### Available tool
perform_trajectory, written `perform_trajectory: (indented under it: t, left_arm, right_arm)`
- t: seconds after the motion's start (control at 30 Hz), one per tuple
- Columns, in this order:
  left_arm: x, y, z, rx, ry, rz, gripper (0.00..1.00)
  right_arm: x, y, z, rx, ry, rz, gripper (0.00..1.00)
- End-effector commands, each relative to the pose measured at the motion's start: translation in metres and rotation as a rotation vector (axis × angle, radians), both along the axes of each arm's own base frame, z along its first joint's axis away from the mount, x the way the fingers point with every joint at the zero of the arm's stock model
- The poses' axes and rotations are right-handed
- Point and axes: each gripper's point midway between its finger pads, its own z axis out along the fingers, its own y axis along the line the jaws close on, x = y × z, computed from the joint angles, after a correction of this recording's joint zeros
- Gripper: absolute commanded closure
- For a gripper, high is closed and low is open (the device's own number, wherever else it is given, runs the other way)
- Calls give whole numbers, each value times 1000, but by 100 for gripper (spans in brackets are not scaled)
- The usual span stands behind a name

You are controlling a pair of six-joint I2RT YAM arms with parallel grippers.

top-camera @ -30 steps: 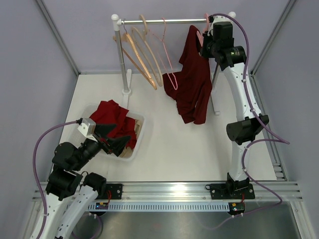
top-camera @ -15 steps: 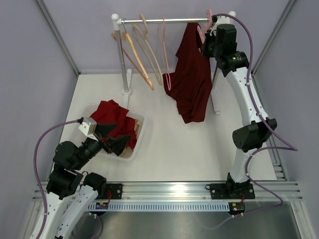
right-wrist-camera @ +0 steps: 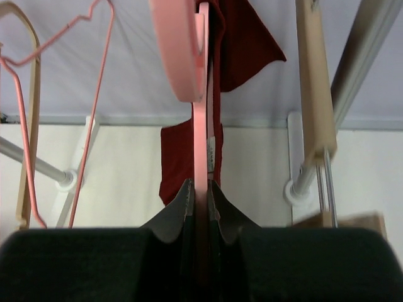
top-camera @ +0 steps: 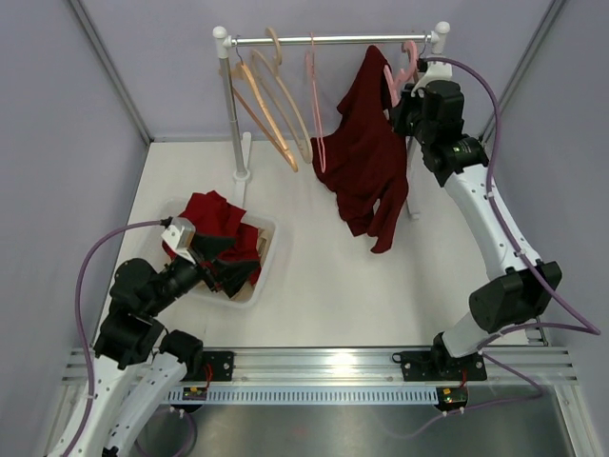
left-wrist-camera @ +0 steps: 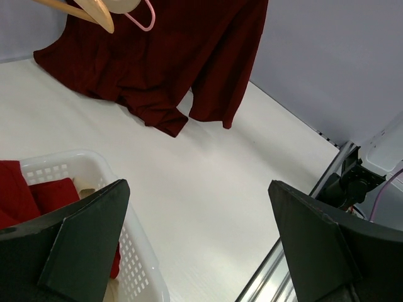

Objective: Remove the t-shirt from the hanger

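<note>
The pink hanger should stay free to slide out, so my left gripper should next grab the dark red t-shirt by its lower hanging edge.
A dark red t-shirt hangs from a pink hanger near the right end of the rail. My right gripper is shut on one shoulder of that hanger. In the right wrist view the fingers pinch the pink hanger at my right gripper, and the t-shirt drapes behind it. Whether the hook still sits on the rail is unclear. My left gripper hovers open over the white basket, nothing between its fingers. From the left wrist view the t-shirt hangs ahead beyond my left gripper.
The white basket holds red clothes. Wooden hangers and a thin pink wire hanger hang empty on the rail. Rack posts stand at the left and right. Grey walls enclose the table.
My right arm has moved slightly toward the front with the pink hanger, and the t-shirt still hangs from it. My left gripper has shifted slightly further over the basket.
</note>
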Motion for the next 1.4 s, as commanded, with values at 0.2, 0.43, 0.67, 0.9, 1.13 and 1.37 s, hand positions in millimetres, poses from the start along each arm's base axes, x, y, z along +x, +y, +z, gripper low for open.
perform_trajectory:
  t: [0.2,0.43,0.67,0.9,1.13,1.37]
  left_arm:
    - [-31,-41,54,-185,-4,-274,1]
    - [-41,-112,46,-92,27,-233,1]
    - [-56,-199,41,58,-70,-279,1]
    - [-64,-275,9,146,-83,-366,1]
    - [-54,-309,-11,223,-114,-345,1]
    - [-58,-313,-30,267,-111,-344,97]
  right_arm:
    - [-102,0,32,182,-164,-23,100]
    - [-169,9,22,329,-169,15,100]
    - [-211,9,32,462,-182,90,100]
    - [-232,10,48,523,-211,154,100]
    - [-241,14,50,535,-219,197,100]
    - [-241,14,53,514,-237,203,100]
